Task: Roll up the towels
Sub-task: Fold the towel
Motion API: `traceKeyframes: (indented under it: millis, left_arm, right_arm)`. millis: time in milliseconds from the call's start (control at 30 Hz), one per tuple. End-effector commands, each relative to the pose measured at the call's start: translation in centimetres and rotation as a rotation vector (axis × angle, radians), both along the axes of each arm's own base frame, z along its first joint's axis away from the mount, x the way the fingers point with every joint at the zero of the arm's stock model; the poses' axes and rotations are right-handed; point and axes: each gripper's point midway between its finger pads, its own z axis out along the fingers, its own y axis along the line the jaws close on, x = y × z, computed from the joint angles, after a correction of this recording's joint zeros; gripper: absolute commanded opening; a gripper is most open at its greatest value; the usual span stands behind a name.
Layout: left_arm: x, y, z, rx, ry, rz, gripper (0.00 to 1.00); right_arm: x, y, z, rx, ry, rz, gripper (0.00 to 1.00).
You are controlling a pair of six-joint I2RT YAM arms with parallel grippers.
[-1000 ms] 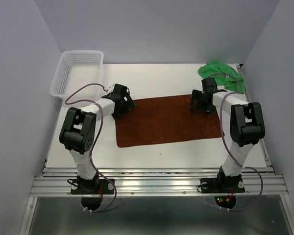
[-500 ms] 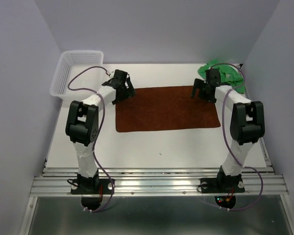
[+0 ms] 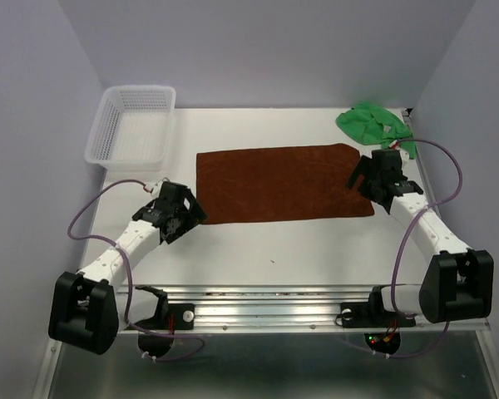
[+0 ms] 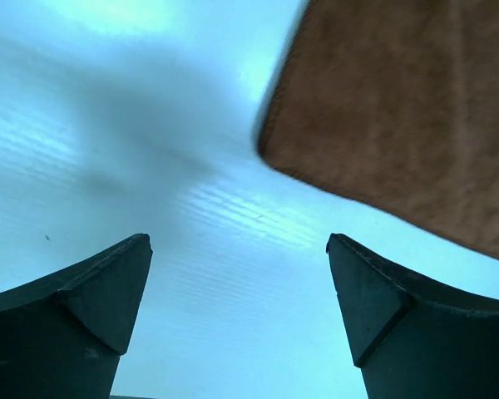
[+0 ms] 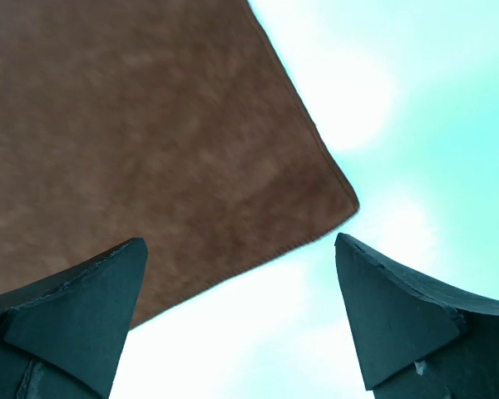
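My left gripper grabs the brown towel's near corner next, opposite the right gripper's corner, to fold the towel evenly for rolling.
A brown towel lies flat and spread out in the middle of the white table. A crumpled green towel lies at the far right corner. My left gripper is open and empty, just off the brown towel's near left corner. My right gripper is open and empty, at the brown towel's near right corner. Neither gripper touches a towel.
A white plastic basket stands at the far left of the table. Purple cables loop beside both arms. Grey walls close in the table on three sides.
Both arms have pulled back from the towel's far corners toward its near corners. The brown towel now lies flat and straightened, with its far edge further back.
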Motion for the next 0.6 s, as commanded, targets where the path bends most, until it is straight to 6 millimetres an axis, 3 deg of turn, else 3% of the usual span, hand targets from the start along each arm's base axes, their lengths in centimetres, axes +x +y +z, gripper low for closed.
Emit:
traceKeyframes:
  millis: [0, 233, 433, 567]
  left_arm:
    - [-1.8, -0.7, -2.4, -0.069, 0.039, 0.015, 0.99]
    - [0.0, -1.1, -3.0, -0.093, 0.028, 0.07, 0.96]
    - [0.7, -0.9, -4.8, -0.037, 0.11, 0.078, 0.73]
    - [0.7, -1.0, -5.6, -0.034, 0.132, 0.085, 0.68]
  right_arm:
    - [-1.3, -1.2, -1.3, -0.02, 0.031, -0.075, 1.0]
    - [-1.1, -1.2, -1.8, -0.021, 0.052, -0.06, 1.0]
    - [-1.1, -2.1, -2.2, -0.071, 0.072, -0.079, 1.0]
    - [-1.2, -2.4, -2.5, -0.084, 0.087, -0.089, 1.0]
